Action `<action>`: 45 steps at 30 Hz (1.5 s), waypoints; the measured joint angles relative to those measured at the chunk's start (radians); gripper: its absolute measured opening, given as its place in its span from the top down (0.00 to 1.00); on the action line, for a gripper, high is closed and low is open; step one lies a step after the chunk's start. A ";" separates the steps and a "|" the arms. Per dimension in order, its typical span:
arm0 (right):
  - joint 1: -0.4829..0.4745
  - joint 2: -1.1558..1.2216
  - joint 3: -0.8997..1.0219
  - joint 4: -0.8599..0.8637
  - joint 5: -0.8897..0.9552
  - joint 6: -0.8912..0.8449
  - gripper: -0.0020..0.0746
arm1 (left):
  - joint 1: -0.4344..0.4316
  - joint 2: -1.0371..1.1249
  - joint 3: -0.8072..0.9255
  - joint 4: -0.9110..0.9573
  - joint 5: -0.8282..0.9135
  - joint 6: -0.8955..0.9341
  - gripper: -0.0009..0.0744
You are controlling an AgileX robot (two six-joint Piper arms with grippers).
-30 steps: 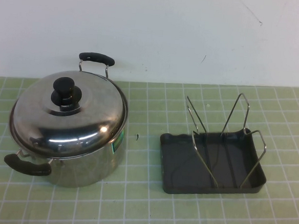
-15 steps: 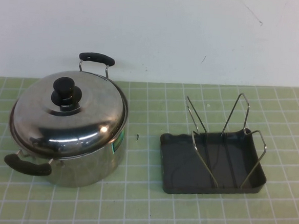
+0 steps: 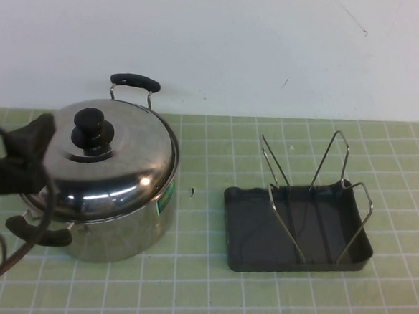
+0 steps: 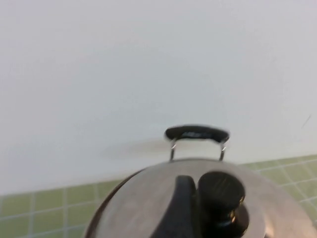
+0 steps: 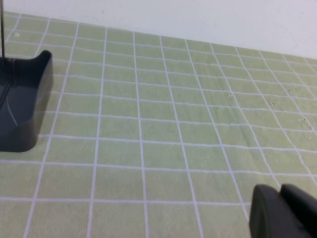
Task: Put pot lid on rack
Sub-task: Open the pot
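Observation:
The lid's steel dome is too wide and smooth for the fingers, so my left gripper needs to grab the lid by its black knob [image 3: 91, 125] [image 4: 220, 191] next.
The pot lid [image 3: 115, 165], shiny steel with a black knob [image 3: 91, 125], sits on the steel pot [image 3: 129, 227] at the left of the green mat. My left gripper [image 3: 17, 133] is open and hangs over the lid's left side, just left of the knob. In the left wrist view one finger [image 4: 178, 208] stands close beside the knob [image 4: 220, 191] on the lid [image 4: 143, 203]. The rack [image 3: 297, 235], a dark grey tray with wire loops, stands to the right, empty. My right gripper [image 5: 285, 210] is shut and empty, low over the mat, with the rack's corner [image 5: 25, 99] off to its left.
The pot has two black handles, one at the back [image 3: 136, 81] and one at the front left [image 3: 39, 233]. A white wall runs behind the mat. A black cable [image 3: 8, 258] hangs from my left arm in front of the pot.
My left gripper has come into the high view from the lower left and risen to the lid, beside the knob. The lid, pot and rack have not moved.

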 joint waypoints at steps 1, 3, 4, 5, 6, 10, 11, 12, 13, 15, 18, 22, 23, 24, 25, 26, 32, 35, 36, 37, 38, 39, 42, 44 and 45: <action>0.000 0.000 0.000 0.000 0.000 0.000 0.94 | -0.002 0.036 -0.013 0.012 -0.035 -0.012 0.22; 0.000 0.000 0.000 0.000 0.000 0.000 0.94 | -0.002 0.102 -0.033 0.028 -0.102 -0.016 0.20; 0.000 0.000 0.000 0.000 0.000 0.000 0.94 | -0.002 0.141 -0.041 0.028 -0.146 -0.016 0.20; 0.000 0.000 0.000 0.000 0.000 0.000 0.94 | -0.002 0.181 -0.050 0.026 -0.193 -0.013 0.19; 0.000 0.000 0.000 0.000 0.000 0.000 0.94 | -0.002 0.221 -0.057 0.022 -0.241 -0.006 0.19; 0.000 0.000 0.000 0.000 0.000 0.000 0.94 | -0.002 0.371 -0.085 -0.057 -0.381 0.073 0.19; 0.000 0.000 0.000 0.000 0.000 0.000 0.94 | -0.002 0.407 -0.092 -0.095 -0.407 0.112 0.19; 0.000 0.000 0.000 0.000 0.000 0.000 0.94 | -0.002 0.433 -0.097 -0.127 -0.423 0.145 0.19; 0.000 0.000 0.000 0.000 0.000 0.000 0.94 | -0.002 0.464 -0.101 -0.163 -0.445 0.184 0.19; 0.000 0.000 0.000 0.000 0.000 0.000 0.94 | -0.002 0.513 -0.109 -0.212 -0.482 0.238 0.19; 0.000 0.000 0.000 0.000 0.000 0.000 0.94 | -0.002 0.581 -0.119 -0.244 -0.527 0.266 0.19; 0.000 0.000 0.000 0.000 0.000 0.000 0.94 | -0.002 0.653 -0.118 -0.253 -0.567 0.275 0.21; 0.000 0.000 0.000 0.000 0.000 0.000 0.94 | -0.002 0.670 -0.118 -0.255 -0.575 0.275 0.23; 0.000 0.000 0.000 0.000 0.000 0.000 0.94 | -0.002 0.682 -0.118 -0.255 -0.580 0.275 0.24; 0.000 0.000 0.000 0.000 0.000 0.000 0.94 | -0.002 0.695 -0.118 -0.251 -0.588 0.275 0.27; 0.000 0.000 0.000 0.000 0.000 0.000 0.94 | -0.002 0.707 -0.118 -0.243 -0.606 0.275 0.29; 0.000 0.000 0.000 0.000 0.000 0.000 0.94 | -0.002 0.726 -0.125 -0.205 -0.658 0.277 0.58; 0.000 0.000 0.000 0.000 0.000 0.000 0.94 | -0.002 0.726 -0.125 -0.207 -0.682 0.265 0.58; 0.000 0.000 0.000 0.000 0.000 0.000 0.94 | -0.002 0.726 -0.125 -0.207 -0.696 0.249 0.58; 0.000 0.000 0.000 0.000 0.000 0.000 0.94 | -0.002 0.726 -0.125 -0.207 -0.717 0.232 0.58; 0.000 0.000 0.000 0.000 0.000 0.000 0.94 | -0.002 0.724 -0.125 -0.205 -0.740 0.212 0.58; 0.000 0.000 0.000 0.000 0.000 0.000 0.94 | -0.002 0.713 -0.125 -0.201 -0.758 0.192 0.58; 0.000 0.000 0.000 0.000 0.000 0.001 0.94 | -0.002 0.648 -0.125 -0.172 -0.792 0.135 0.58; 0.000 0.000 0.000 0.010 -0.004 0.024 0.94 | -0.002 0.589 -0.125 -0.133 -0.805 0.072 0.58; 0.000 0.000 0.000 0.030 -0.011 0.051 0.94 | -0.002 0.554 -0.125 -0.101 -0.812 0.016 0.58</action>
